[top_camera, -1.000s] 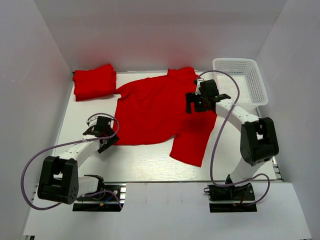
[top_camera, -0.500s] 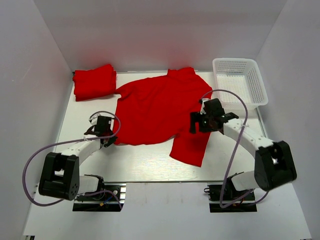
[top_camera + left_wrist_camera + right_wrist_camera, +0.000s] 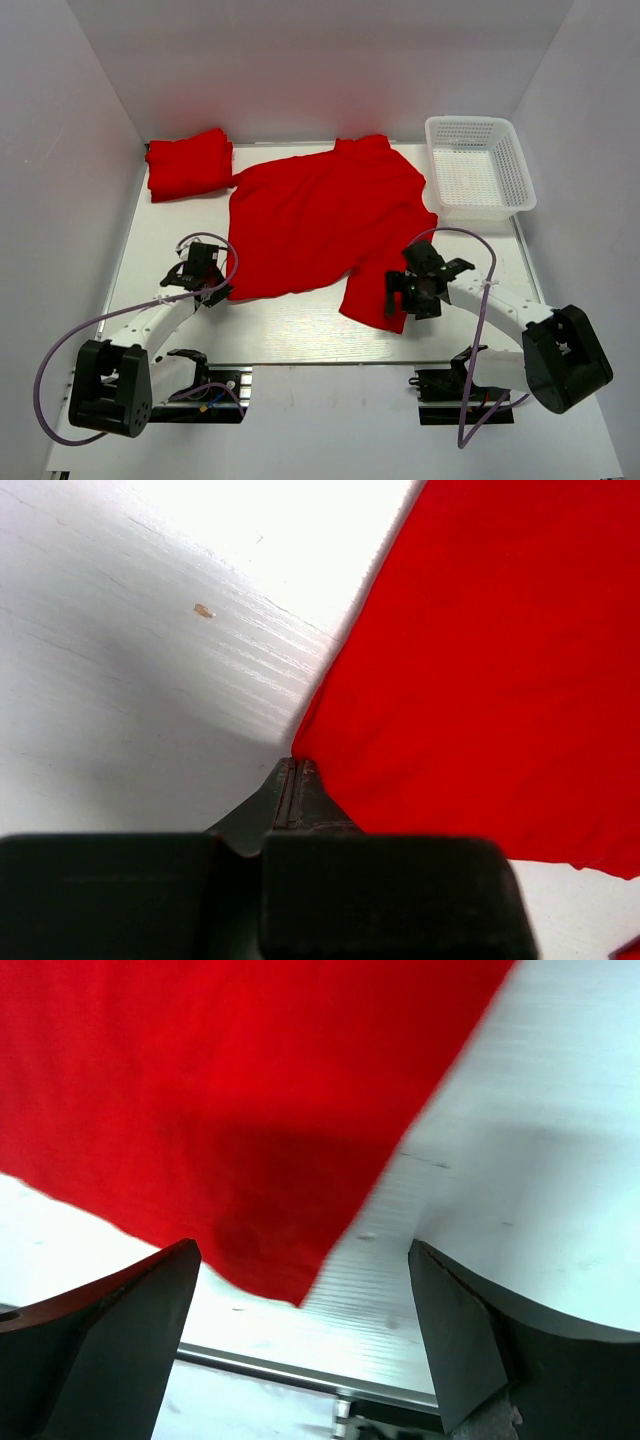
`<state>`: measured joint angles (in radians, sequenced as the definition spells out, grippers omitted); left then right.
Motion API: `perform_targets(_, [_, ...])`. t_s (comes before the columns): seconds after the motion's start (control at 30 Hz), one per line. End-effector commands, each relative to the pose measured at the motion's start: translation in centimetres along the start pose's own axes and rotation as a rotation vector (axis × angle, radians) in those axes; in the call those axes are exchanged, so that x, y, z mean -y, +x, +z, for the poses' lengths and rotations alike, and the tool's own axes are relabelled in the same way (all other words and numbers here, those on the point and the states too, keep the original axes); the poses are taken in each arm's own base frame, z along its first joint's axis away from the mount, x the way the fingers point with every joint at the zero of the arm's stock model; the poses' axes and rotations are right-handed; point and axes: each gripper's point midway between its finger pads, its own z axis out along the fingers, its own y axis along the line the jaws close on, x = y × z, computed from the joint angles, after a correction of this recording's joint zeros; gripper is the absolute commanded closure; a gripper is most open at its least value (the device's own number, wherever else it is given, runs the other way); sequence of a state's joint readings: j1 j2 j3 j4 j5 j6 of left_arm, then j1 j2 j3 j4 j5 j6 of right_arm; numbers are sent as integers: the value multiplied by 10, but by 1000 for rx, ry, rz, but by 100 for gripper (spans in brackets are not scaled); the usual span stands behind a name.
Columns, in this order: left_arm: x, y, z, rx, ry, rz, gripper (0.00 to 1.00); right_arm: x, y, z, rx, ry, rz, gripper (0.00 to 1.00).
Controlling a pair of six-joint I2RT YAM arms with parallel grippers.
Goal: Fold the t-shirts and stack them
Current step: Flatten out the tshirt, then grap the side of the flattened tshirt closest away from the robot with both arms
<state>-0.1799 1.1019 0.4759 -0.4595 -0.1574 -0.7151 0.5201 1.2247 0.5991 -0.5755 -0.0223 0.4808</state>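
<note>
My right gripper should next fold the sleeve over the t-shirt's body, grabbing the spread t-shirt's near sleeve end at its pointed tip.
One red t-shirt lies spread flat on the white table, one sleeve end reaching the near right. A second t-shirt lies folded at the back left. My left gripper is at the spread shirt's near left corner. In the left wrist view the left gripper is shut, with the t-shirt corner pinched at its tips. My right gripper hovers open over the near right sleeve end. In the right wrist view the right gripper straddles the pointed tip of the t-shirt.
A white mesh basket stands at the back right, with nothing in it. White walls enclose the table on three sides. The table's metal front edge runs just below the right gripper.
The left gripper has shut on the shirt's near left corner and drawn slightly nearer. The right arm has swung from the shirt's far right side down to its near right sleeve end, still open.
</note>
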Motion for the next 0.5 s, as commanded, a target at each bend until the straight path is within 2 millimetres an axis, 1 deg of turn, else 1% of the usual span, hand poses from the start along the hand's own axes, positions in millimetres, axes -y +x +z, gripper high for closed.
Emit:
perform_targets(0.0, [1, 0, -3, 11, 15, 9, 100, -17, 3, 7, -7, -55, 47, 10])
perform_targets(0.03, [0, -1, -3, 18, 7, 9, 100, -22, 2, 10, -15, -76, 43, 10])
perform_targets(0.13, [0, -1, -3, 18, 7, 9, 100, -32, 9, 14, -43, -108, 38, 11])
perform_targets(0.2, [1, -3, -4, 26, 14, 7, 100, -32, 16, 16, -64, -103, 44, 15])
perform_targets(0.23, [2, -5, -6, 34, 21, 5, 100, -33, 18, 16, -73, -100, 59, 19])
perform_targets(0.27, [2, -5, -6, 34, 21, 5, 100, -33, 22, 16, -87, -99, 71, 25])
perform_targets(0.3, [2, -5, -6, 34, 21, 5, 100, -33, 27, 16, -97, -98, 68, 34])
perform_targets(0.33, [3, -6, -7, 41, 27, 4, 100, -33, 29, 16, -103, -92, 83, 59])
perform_targets(0.37, [3, -6, -7, 41, 27, 4, 100, -26, 31, 15, -100, -51, 107, 75])
perform_targets(0.4, [3, -6, -7, 41, 27, 4, 100, -22, 33, 15, -98, -28, 119, 87])
perform_targets(0.43, [2, -7, -7, 47, 20, 3, 100, -13, 33, 14, -82, 16, 129, 98])
perform_targets(0.47, [3, -9, -8, 55, 27, 2, 100, -5, 32, 14, -62, 69, 163, 100])
